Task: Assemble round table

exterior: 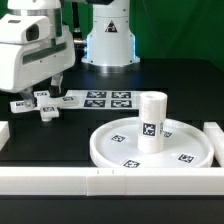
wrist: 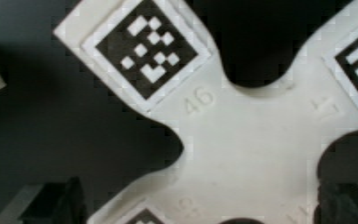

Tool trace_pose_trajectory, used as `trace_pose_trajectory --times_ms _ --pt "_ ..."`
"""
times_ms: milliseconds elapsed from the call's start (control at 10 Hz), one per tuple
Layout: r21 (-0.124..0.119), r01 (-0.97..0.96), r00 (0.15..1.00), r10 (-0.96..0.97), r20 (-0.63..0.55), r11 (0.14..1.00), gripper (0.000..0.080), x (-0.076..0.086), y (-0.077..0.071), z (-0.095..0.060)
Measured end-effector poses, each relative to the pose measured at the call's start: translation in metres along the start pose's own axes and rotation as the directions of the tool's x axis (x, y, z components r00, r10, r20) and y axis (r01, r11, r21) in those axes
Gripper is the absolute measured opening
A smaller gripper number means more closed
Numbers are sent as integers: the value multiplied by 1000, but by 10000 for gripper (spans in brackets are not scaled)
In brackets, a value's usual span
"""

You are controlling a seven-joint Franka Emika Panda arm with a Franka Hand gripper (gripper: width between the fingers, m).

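Next, my gripper takes hold of the foot by its middle (exterior: 47, 104) between the tagged arms, to set the cross-shaped foot onto the cylindrical leg (exterior: 152, 120).
The cross-shaped foot (exterior: 38, 104) lies flat on the black table at the exterior view's left. It fills the wrist view (wrist: 220, 130), tags up. My gripper (exterior: 47, 90) hangs low right over it. In the wrist view the gripper (wrist: 197, 205) is open, with one dark finger (wrist: 51, 200) on each side of the foot's middle and a gap still showing on one side. The large rimmed round disc (exterior: 110, 143) lies at the front right. The short cylindrical leg (exterior: 152, 120) stands upright on it.
The marker board (exterior: 107, 98) lies behind the disc, just right of the foot. White border rails run along the front (exterior: 60, 180) and stand at the right (exterior: 215, 140) and left (exterior: 4, 132). The arm's white base (exterior: 108, 40) is at the back.
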State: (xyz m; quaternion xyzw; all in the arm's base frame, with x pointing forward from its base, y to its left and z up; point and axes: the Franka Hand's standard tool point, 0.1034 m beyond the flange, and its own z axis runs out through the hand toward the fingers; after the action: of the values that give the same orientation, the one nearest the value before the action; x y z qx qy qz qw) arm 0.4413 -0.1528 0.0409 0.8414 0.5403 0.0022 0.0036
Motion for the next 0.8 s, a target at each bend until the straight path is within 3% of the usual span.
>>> trace_pose_trajectory --times_ms 800 --pt "26 -5 1000 5 4 1000 649 -4 -12 10"
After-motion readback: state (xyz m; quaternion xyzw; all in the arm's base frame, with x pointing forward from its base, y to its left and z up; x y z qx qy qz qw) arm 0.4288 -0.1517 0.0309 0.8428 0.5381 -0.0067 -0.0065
